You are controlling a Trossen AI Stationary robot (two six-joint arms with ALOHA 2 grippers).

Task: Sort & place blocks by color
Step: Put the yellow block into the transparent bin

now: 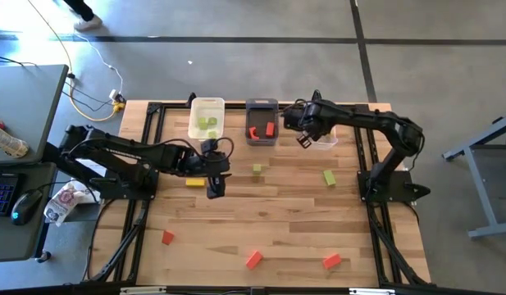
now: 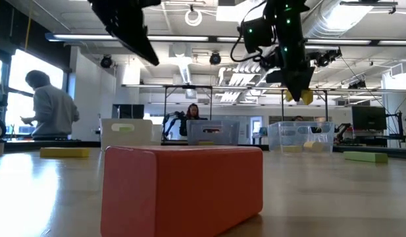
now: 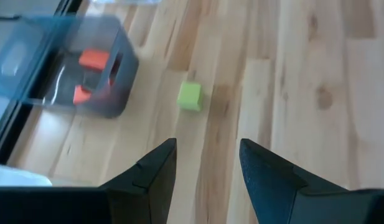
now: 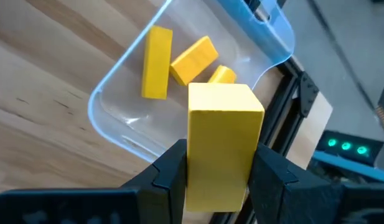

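Note:
My right gripper should hold the yellow block while it moves about 6 cm across, farther over the clear bin, and about 3 cm down. It's too early to let go at the bin's edge.
My right gripper (image 4: 218,149) is shut on a yellow block (image 4: 220,124) and hangs over the clear bin (image 4: 111,87), in which three yellow blocks (image 4: 157,62) lie. My left gripper (image 3: 207,146) is open and holds nothing. It hovers above the table beside a yellow bar (image 1: 195,182). Ahead of it a green cube (image 3: 189,96) rests on the wood. The white bin (image 1: 207,119) holds green blocks, and the dark grey bin (image 1: 262,123) holds red ones. My right gripper pinches the yellow block by two opposite sides (image 4: 198,168) between its two fingers. The fingers slant down from above, and the block sticks out past the fingertips (image 2: 301,95). The block is lifted clear, above the clear bin's near edge.
A green bar (image 1: 329,177) lies right of the cube. Three red blocks (image 1: 167,238), (image 1: 253,259), (image 1: 332,260) lie near the table's front edge; one of them fills the low view (image 2: 183,191). A black frame (image 1: 150,147) borders the tabletop. People stand in the room behind.

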